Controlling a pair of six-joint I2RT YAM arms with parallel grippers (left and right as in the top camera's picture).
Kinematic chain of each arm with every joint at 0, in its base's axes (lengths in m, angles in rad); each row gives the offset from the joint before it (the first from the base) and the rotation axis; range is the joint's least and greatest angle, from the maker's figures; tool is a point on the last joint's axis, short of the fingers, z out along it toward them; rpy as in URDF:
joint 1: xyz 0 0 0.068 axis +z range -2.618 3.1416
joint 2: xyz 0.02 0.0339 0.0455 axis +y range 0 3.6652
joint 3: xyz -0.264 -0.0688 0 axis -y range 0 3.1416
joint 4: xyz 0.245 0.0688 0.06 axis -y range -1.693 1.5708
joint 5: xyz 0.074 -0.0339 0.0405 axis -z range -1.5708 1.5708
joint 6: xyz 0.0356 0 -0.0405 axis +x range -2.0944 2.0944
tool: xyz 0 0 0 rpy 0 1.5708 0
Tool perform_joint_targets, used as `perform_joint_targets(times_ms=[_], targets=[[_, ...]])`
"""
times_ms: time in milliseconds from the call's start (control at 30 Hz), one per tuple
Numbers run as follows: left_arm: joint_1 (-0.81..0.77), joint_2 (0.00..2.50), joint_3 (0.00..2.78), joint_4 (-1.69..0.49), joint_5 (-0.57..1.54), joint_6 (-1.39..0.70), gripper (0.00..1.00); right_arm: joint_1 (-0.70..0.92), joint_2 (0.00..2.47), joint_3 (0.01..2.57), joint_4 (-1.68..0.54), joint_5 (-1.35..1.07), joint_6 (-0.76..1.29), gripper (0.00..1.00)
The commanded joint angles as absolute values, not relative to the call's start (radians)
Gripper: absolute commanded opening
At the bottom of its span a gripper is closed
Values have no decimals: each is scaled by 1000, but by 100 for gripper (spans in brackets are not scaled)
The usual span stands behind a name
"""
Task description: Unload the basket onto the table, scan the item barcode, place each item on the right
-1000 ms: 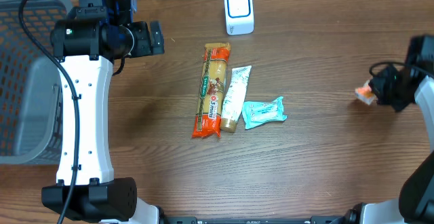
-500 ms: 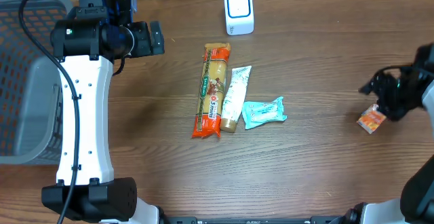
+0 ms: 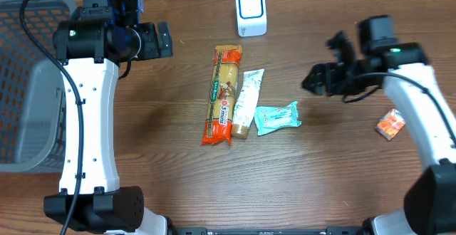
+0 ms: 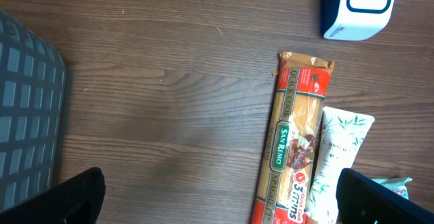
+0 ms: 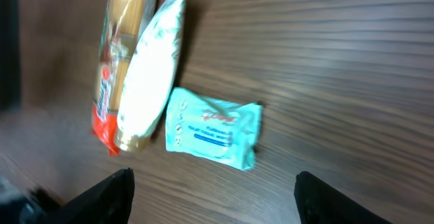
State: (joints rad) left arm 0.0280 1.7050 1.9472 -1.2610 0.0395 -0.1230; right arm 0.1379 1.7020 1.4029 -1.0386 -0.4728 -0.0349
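Note:
The right gripper picks up the teal packet's end (image 3: 293,113) away from the white tube (image 3: 247,103) next, to turn the teal packet over for barcode scanning.
Three items lie in the middle of the table: a long red and orange spaghetti pack (image 3: 223,95) (image 4: 295,142) (image 5: 115,61), a white tube (image 3: 247,103) (image 4: 339,156) (image 5: 149,75) and a teal packet (image 3: 276,118) (image 5: 213,132). The white scanner (image 3: 251,12) (image 4: 359,7) stands at the back. A small orange packet (image 3: 390,124) lies loose at the right. My right gripper (image 3: 320,68) (image 5: 220,203) hovers open and empty, just right of the teal packet. My left gripper (image 3: 165,40) (image 4: 224,210) is open and empty at the upper left.
A grey mesh basket (image 3: 28,85) (image 4: 27,115) sits at the left edge, beside the left arm. Bare wooden tabletop (image 3: 142,157) lies between the basket and the items.
My right gripper opened and let go of the orange packet, which now lies on the table at the right. It then swung left toward the middle items. The left arm has stayed still.

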Motion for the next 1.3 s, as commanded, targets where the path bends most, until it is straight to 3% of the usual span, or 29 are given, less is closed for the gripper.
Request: perform_joint_targets(times_ms=[0, 400, 700, 800, 1000, 1267], targets=[[31, 1708, 1948, -1259, 33, -108, 100, 187, 1788, 1366, -1019, -446, -84, 77], [31, 1708, 1948, -1259, 33, -108, 100, 213, 1980, 1333, -968, -523, -142, 71], [31, 1708, 1948, -1260, 33, -108, 100, 214, 2024, 1232, -821, -540, -120, 61], [31, 1708, 1948, -1259, 33, -108, 100, 214, 2024, 1197, -757, -540, -88, 53], [31, 1708, 1948, -1259, 33, -108, 100, 211, 2024, 1181, -727, -541, -48, 4], [31, 1708, 1948, -1259, 33, -108, 100, 133, 1971, 1272, -865, -544, -49, 4]])
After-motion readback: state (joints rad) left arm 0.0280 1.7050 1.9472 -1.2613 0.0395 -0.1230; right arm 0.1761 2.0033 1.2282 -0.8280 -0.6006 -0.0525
